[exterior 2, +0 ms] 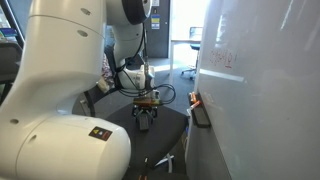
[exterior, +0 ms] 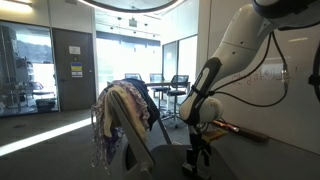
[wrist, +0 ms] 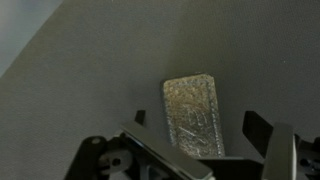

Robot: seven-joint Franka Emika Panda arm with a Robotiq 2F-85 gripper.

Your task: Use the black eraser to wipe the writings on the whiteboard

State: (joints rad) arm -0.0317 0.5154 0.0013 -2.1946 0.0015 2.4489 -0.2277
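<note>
I need to lower my gripper before I close it on the eraser, because my fingers are above it in the wrist view.
In the wrist view the eraser [wrist: 195, 112] is a rectangular block with a grey speckled top, lying flat on a dark grey seat [wrist: 90, 80]. My gripper [wrist: 199, 122] hangs open straight above it, one finger on each side and neither touching it. In both exterior views the gripper [exterior: 200, 150] [exterior 2: 146, 117] points down at the dark round seat [exterior 2: 170, 135]. The whiteboard [exterior 2: 265, 100] [exterior: 265, 95] is the glossy white wall panel beside the seat. Faint red writings [exterior 2: 225, 60] sit high on it, well away from the gripper.
A narrow ledge [exterior: 245, 131] [exterior 2: 200, 110] runs along the whiteboard's lower edge. A chair draped with colourful cloth [exterior: 120, 115] stands close to the arm. The robot's white arm [exterior 2: 60, 110] fills the left foreground in exterior view 2. Tables and chairs [exterior: 170, 90] stand by the far windows.
</note>
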